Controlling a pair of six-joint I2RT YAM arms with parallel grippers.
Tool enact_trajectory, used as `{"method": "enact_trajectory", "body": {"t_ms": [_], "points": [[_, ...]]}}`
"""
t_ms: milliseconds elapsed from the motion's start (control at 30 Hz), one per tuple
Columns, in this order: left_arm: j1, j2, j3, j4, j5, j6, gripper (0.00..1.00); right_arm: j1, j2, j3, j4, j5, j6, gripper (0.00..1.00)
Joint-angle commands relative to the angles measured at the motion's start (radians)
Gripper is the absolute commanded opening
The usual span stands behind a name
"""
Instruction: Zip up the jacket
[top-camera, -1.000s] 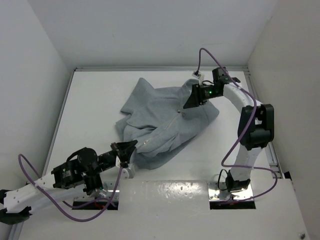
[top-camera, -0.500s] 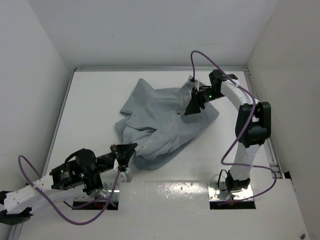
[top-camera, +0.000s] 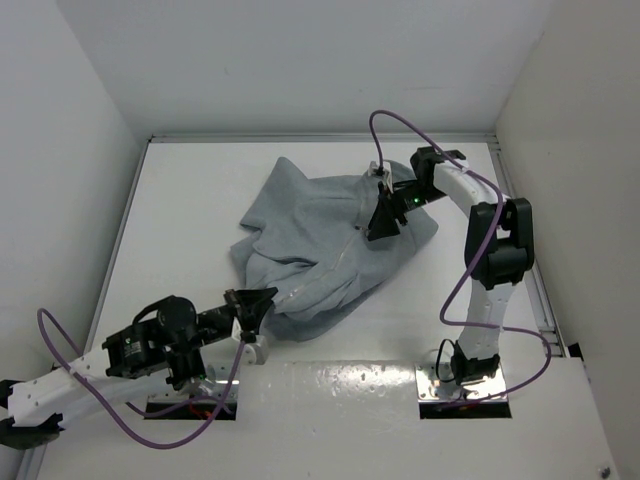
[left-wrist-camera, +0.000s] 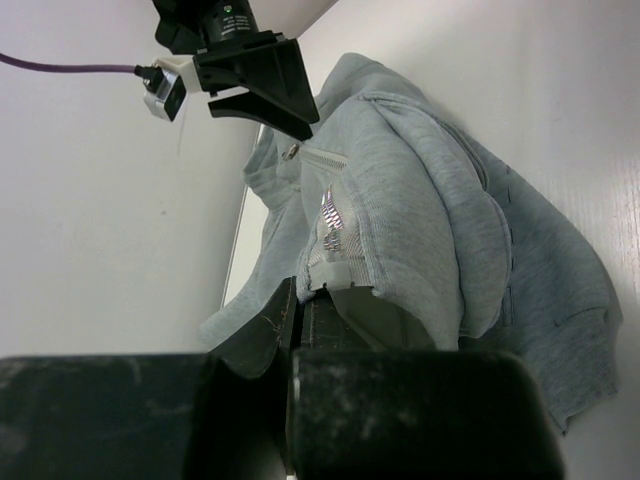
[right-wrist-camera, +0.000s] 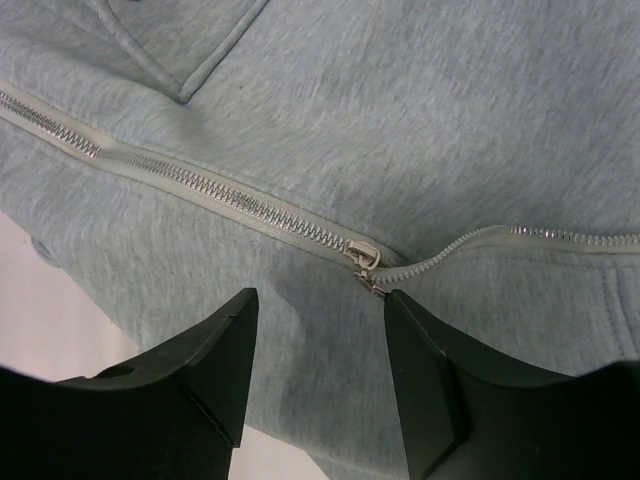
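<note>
My right gripper is to grab the pull tab of the zipper slider next and leave the teeth free, so it can pull the slider along and zip up the jacket.
The light grey jacket (top-camera: 320, 240) lies crumpled on the white table, its zipper running diagonally. My left gripper (top-camera: 250, 303) is shut on the jacket's bottom hem at the zipper's lower end; in the left wrist view (left-wrist-camera: 300, 300) the fabric and zipper tape (left-wrist-camera: 330, 240) bunch above the jaws. My right gripper (top-camera: 380, 222) is open over the upper chest. In the right wrist view (right-wrist-camera: 320, 300) the zipper slider (right-wrist-camera: 365, 255) and its pull tab lie just above the gap, near the right finger (right-wrist-camera: 440, 370). The zipper is closed to the slider's left and split to its right.
The white table (top-camera: 190, 200) is boxed in by white walls at the left, back and right. The right arm's purple cable (top-camera: 385, 125) loops above the jacket's collar end. The arm bases sit on a glossy white ledge (top-camera: 330, 385) at the near edge.
My right gripper has moved left and down toward the zipper slider, and its cable loop shifted left. My left gripper has stayed clamped on the hem.
</note>
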Motion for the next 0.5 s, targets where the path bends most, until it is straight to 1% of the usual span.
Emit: {"method": "enact_trajectory", "body": {"t_ms": [0,200,433,467], "points": [[-0.015,0.01,0.025,0.074,0.017,-0.009,0.0,-0.006,0.013,0.016,0.024,-0.032,-0.07,0.54],[-0.015,0.01,0.025,0.074,0.027,-0.018,0.0,0.004,0.04,0.025,0.07,-0.025,-0.062,0.62],[-0.015,0.029,0.025,0.083,0.027,-0.018,0.0,0.007,0.062,0.02,0.125,-0.029,-0.062,0.63],[-0.015,0.029,0.025,0.092,0.027,-0.018,0.0,0.005,0.065,0.019,0.128,-0.029,-0.062,0.61]]}}
